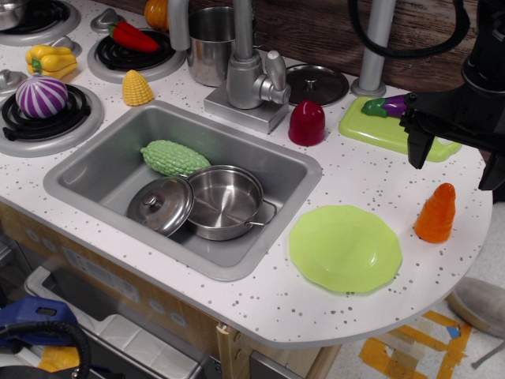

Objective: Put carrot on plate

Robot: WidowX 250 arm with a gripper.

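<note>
I will next grab the carrot by its tapered tip end [445,199], so that I can set the carrot upright on the lime-green plate [345,248].
The orange carrot [436,213] stands upright on the speckled white counter near the right edge, redder tip up. The round lime-green plate [345,248] lies flat on the counter just left of the carrot, with a small gap between them. My black gripper [454,158] hangs above and a little behind the carrot. Its jaws are spread apart and hold nothing. One finger [416,146] shows clearly; the other is partly cut off by the right frame edge.
A rectangular light-green tray [379,130] with a purple eggplant [388,106] sits behind the gripper. A dark red dome toy [307,123] stands by the faucet [252,75]. The sink [87,178] holds a pot [225,201], a lid [160,206] and a green vegetable [173,157].
</note>
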